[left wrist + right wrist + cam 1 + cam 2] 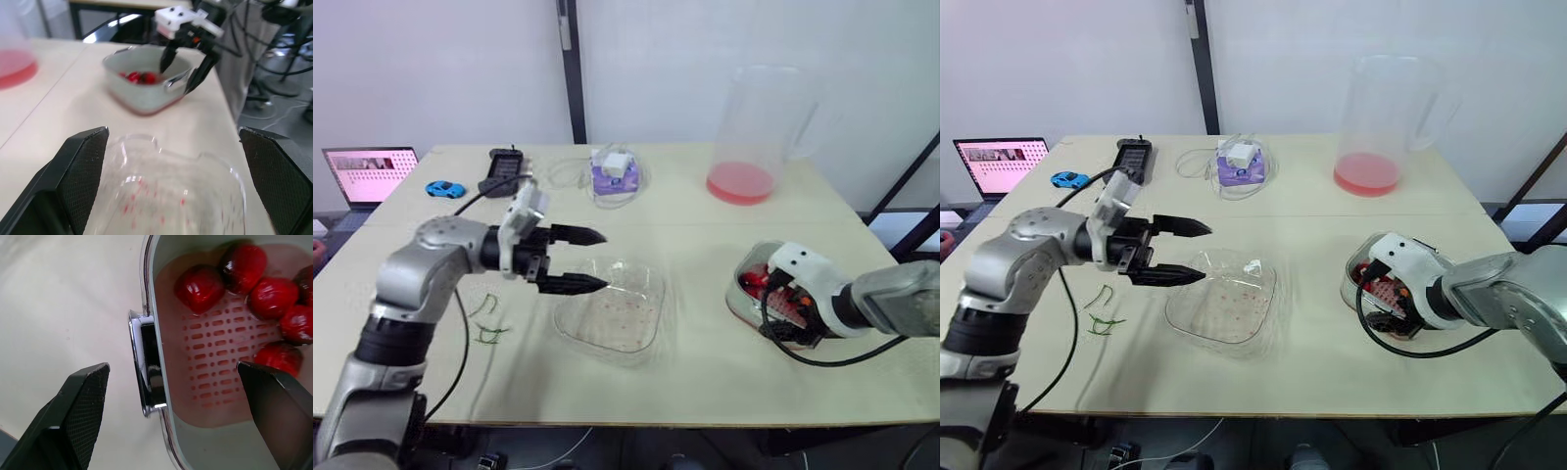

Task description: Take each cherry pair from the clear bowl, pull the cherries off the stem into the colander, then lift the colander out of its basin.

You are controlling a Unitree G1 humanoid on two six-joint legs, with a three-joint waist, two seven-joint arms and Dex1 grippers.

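The robot's right gripper will next grab the colander by its thin side at its shiny handle (149, 364), since the colander's basket is wider than the gripper's open fingers.
The clear bowl (612, 311) sits at the table's middle, empty except for red juice specks. My left gripper (604, 260) hovers open over its left rim, with nothing between its fingers (80, 166). To the right stands the grey colander (146, 95) in its clear basin, holding several red cherries (200, 286). My right gripper (172, 366) is open, its fingers straddling the colander's near wall at the shiny handle (149, 364). One finger is inside the colander and one outside. The left wrist view shows that gripper (176, 78) at the colander's rim.
Green stems (487, 318) lie on the table left of the bowl. At the back stand a tall pitcher (744, 137) with pink liquid, a purple box with a cable (614, 174), a black device (504, 168), a blue toy car (443, 188) and a laptop (367, 174).
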